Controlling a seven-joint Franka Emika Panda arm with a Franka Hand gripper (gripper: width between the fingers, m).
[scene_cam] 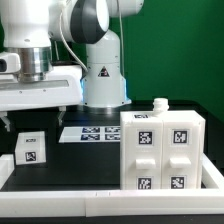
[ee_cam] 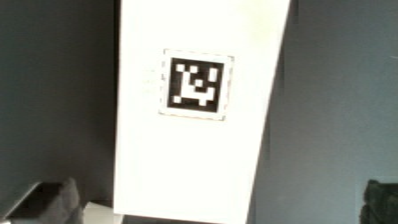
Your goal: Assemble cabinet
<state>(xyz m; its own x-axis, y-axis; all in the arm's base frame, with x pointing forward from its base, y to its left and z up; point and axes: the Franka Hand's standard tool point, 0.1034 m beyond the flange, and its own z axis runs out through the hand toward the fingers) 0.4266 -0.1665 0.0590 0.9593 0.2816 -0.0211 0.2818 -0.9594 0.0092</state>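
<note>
The robot's gripper should grab the white tagged block [scene_cam: 32, 150] by its long sides next, and the robot will then fit the block onto the cabinet's top [scene_cam: 176, 114].
The cabinet [scene_cam: 162, 150] is a large white box with tagged recessed faces, standing at the exterior view's right. A small white peg [scene_cam: 158, 104] stands on its top. A smaller white tagged block [scene_cam: 32, 150] lies on the dark table at the exterior view's left. My gripper [scene_cam: 33, 118] hangs directly above this block, apart from it. In the wrist view the block [ee_cam: 196, 90] shows as a long white face with one tag, lying between my two dark fingertips [ee_cam: 45, 200]. My gripper [ee_cam: 210, 205] is open wide and holds nothing.
The marker board [scene_cam: 90, 132] lies flat on the table between the block and the cabinet, in front of the robot base [scene_cam: 103, 80]. A white rail [scene_cam: 100, 205] runs along the table's near edge. A green wall stands behind.
</note>
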